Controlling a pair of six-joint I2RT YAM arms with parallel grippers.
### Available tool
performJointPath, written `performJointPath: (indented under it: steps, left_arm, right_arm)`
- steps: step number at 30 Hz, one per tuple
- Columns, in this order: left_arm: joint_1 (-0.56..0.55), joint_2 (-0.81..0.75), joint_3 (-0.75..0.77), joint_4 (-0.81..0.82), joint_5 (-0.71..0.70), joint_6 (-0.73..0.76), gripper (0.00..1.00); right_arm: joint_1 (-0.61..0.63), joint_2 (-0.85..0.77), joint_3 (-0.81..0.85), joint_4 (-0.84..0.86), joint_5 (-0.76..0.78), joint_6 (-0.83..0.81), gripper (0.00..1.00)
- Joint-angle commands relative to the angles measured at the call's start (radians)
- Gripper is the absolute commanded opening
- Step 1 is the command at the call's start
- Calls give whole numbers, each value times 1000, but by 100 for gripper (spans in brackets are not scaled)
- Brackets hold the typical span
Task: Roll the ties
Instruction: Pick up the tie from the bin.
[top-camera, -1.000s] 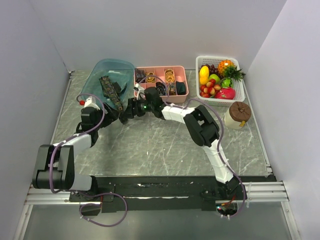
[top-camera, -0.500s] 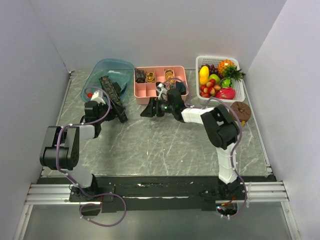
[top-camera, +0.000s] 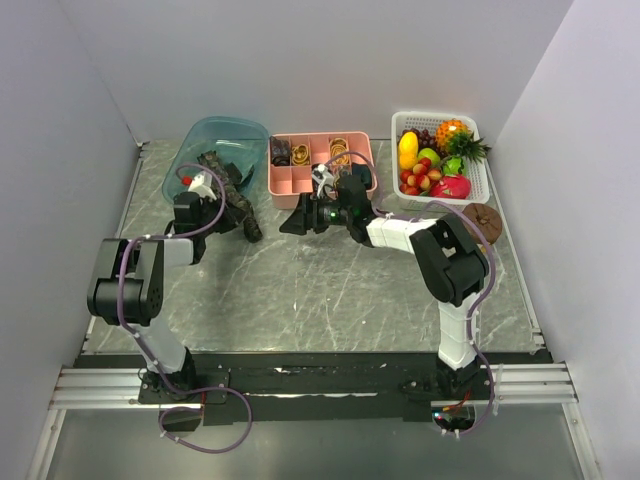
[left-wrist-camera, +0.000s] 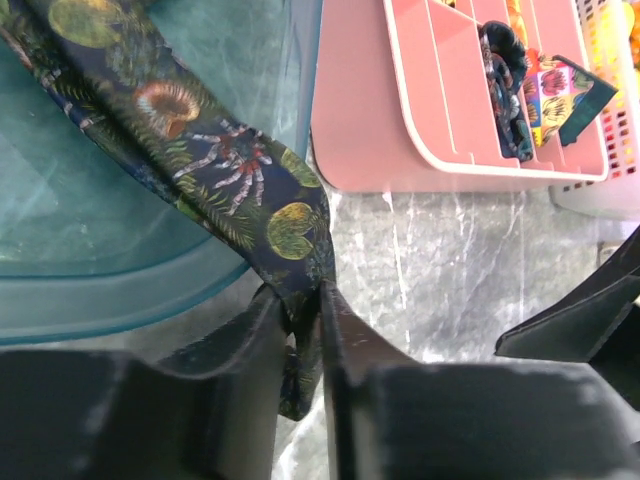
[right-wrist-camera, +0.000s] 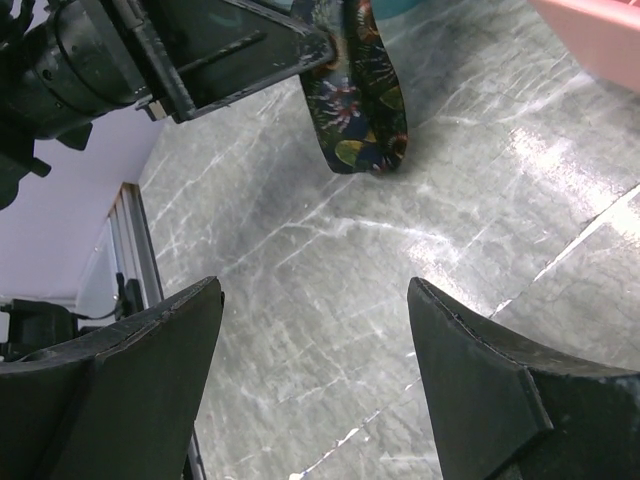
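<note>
I will next use my right gripper to grab the dark navy tie by its short tip below my left gripper, so I can roll the tie from that end.
A dark navy tie (left-wrist-camera: 230, 170) with a leaf and flower print hangs out of the teal bin (left-wrist-camera: 120, 280) onto the table. My left gripper (left-wrist-camera: 300, 295) is shut on the tie close to its lower end, and a short tip sticks out below the fingers. From above, this tie (top-camera: 222, 180) runs from the bin down to the left gripper (top-camera: 232, 220). My right gripper (top-camera: 292, 222) stands open just right of it, nothing between its fingers. In the right wrist view the right gripper (right-wrist-camera: 315, 290) faces the dangling tie (right-wrist-camera: 365, 110) over bare marble. Rolled ties (top-camera: 340, 152) sit in the pink tray.
The pink divided tray (top-camera: 290, 187) stands right behind the right gripper. At the back right there is a white basket (top-camera: 400, 122) of toy fruit. A brown-lidded jar (top-camera: 478, 225) stands beside the right arm. The teal bin (top-camera: 240, 128) stands upright at the back left.
My left gripper has closed on the tie's lower end and shifted slightly toward the bin. My right gripper has drawn back to the right, away from the tie, still open.
</note>
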Motion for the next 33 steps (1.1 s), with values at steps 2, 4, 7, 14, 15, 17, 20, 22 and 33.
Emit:
performJointPath:
  steps: [2, 4, 7, 14, 15, 17, 20, 22, 33]
  left_arm:
    - [-7, 1, 36, 32, 51, 11, 15]
    - [-7, -2, 39, 29, 52, 11, 10]
    - [-7, -14, 36, 26, 63, 12, 2]
    - [-7, -86, 5, 14, 132, 23, 1]
    - [-7, -108, -4, 14, 150, 24, 1]
    - [-7, -129, -9, 3, 193, 26, 1]
    - [-8, -174, -16, -15, 244, 24, 1]
    - [-15, -211, -27, -8, 262, 14, 1]
    - [-31, -289, -67, 40, 356, -42, 1]
  right_arm:
    - [4, -72, -14, 6, -14, -35, 82]
    - [2, -79, -8, 4, -21, -35, 82]
    - [2, -72, 16, -2, -35, -39, 82]
    - [7, -45, 77, 18, -126, -42, 83]
    - [8, -42, 88, 12, -138, -53, 83]
    - [21, -30, 127, -8, -153, -73, 84]
    - [34, -2, 185, -58, -150, -114, 87]
    - [42, 16, 231, -85, -149, -128, 87]
    - [70, 176, 441, -183, -196, -173, 88]
